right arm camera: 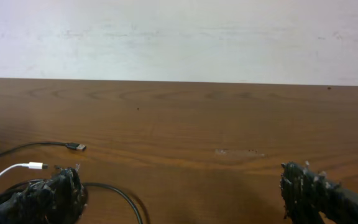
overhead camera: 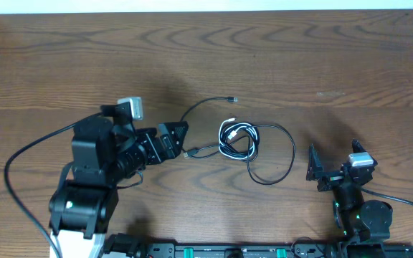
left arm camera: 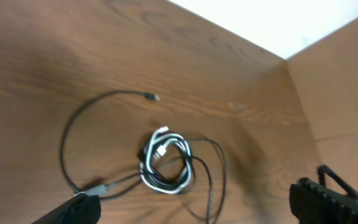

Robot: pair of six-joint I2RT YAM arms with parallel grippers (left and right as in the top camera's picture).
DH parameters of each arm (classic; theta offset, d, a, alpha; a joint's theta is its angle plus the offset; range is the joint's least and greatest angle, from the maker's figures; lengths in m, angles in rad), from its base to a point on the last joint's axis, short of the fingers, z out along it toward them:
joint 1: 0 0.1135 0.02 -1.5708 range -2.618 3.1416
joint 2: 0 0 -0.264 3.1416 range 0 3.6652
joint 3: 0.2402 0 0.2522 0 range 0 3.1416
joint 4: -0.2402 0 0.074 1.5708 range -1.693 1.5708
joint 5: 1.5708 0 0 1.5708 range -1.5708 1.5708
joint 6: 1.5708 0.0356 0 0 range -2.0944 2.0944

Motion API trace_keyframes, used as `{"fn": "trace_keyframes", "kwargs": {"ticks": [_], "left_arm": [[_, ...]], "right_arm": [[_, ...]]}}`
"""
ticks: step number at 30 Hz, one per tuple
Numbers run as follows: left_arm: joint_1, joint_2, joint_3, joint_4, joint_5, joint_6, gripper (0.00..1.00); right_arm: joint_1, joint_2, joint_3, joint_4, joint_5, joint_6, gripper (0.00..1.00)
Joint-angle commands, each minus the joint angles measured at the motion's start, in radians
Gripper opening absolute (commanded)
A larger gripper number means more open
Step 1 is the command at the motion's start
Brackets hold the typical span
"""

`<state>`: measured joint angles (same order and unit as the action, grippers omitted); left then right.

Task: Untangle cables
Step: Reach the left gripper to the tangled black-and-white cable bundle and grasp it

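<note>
I will grab the coiled cables next with my left gripper, by the side nearest to it, and leave the opposite side for my right gripper to untangle.
The cables (overhead camera: 236, 140) lie in a loose tangle at the middle of the wooden table. A white cable (left arm camera: 166, 138) is coiled together with black ones. One black cable (left arm camera: 67, 134) arcs out to the left and ends in a plug (overhead camera: 231, 99) further back. Another black loop (overhead camera: 291, 152) spreads to the right. My left gripper (overhead camera: 181, 136) is open just left of the tangle, its fingers (left arm camera: 73, 210) wide apart with nothing between them. Right of the tangle my right gripper (overhead camera: 334, 159) is open and empty; its left finger (right arm camera: 48, 196) stands beside a black cable (right arm camera: 120, 194).
Thick black arm cables (overhead camera: 20, 154) (overhead camera: 407, 201) run from the left arm and the right arm. A black rail (overhead camera: 228, 251) runs along the table's front edge. A white wall (right arm camera: 179, 37) backs the table. A brown panel (left arm camera: 340, 93) stands at one side.
</note>
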<state>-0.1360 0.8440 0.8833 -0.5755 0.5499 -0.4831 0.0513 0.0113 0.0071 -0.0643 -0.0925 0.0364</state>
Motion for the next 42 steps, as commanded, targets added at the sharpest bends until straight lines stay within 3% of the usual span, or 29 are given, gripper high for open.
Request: {"fn": "trace_keyframes", "kwargs": {"ticks": [1,4,7,11,15,20,30,42], "left_arm": [[-0.003,0.038,0.015,0.040,0.068,-0.078,1.00],[-0.012,0.079,0.015,0.069,0.068,-0.248,1.00],[-0.068,0.118,0.015,0.068,0.051,-0.317,1.00],[-0.251,0.162,0.015,0.026,-0.238,-0.503,0.99],[-0.442,0.218,0.015,-0.006,-0.511,-0.711,0.88],[-0.598,0.359,0.015,-0.005,-0.683,-0.868,0.83],[-0.635,0.679,0.015,0.170,-0.682,-0.944,0.67],[-0.635,0.890,0.015,0.335,-0.682,-0.943,0.66]], "right_arm": [[0.009,-0.004,-0.002,-0.004,0.005,-0.016,0.99],[0.009,-0.004,-0.002,-0.004,0.005,-0.016,0.99],[0.009,-0.004,-0.002,-0.004,0.005,-0.016,0.99],[0.009,-0.004,-0.002,-0.004,0.005,-0.016,0.99],[0.009,-0.004,-0.002,-0.004,0.005,-0.016,0.99],[0.009,-0.004,-0.002,-0.004,0.005,-0.016,0.99],[0.009,-0.004,-0.002,-0.004,0.005,-0.016,0.99],[0.009,-0.004,-0.002,-0.004,0.005,-0.016,0.99]]}}
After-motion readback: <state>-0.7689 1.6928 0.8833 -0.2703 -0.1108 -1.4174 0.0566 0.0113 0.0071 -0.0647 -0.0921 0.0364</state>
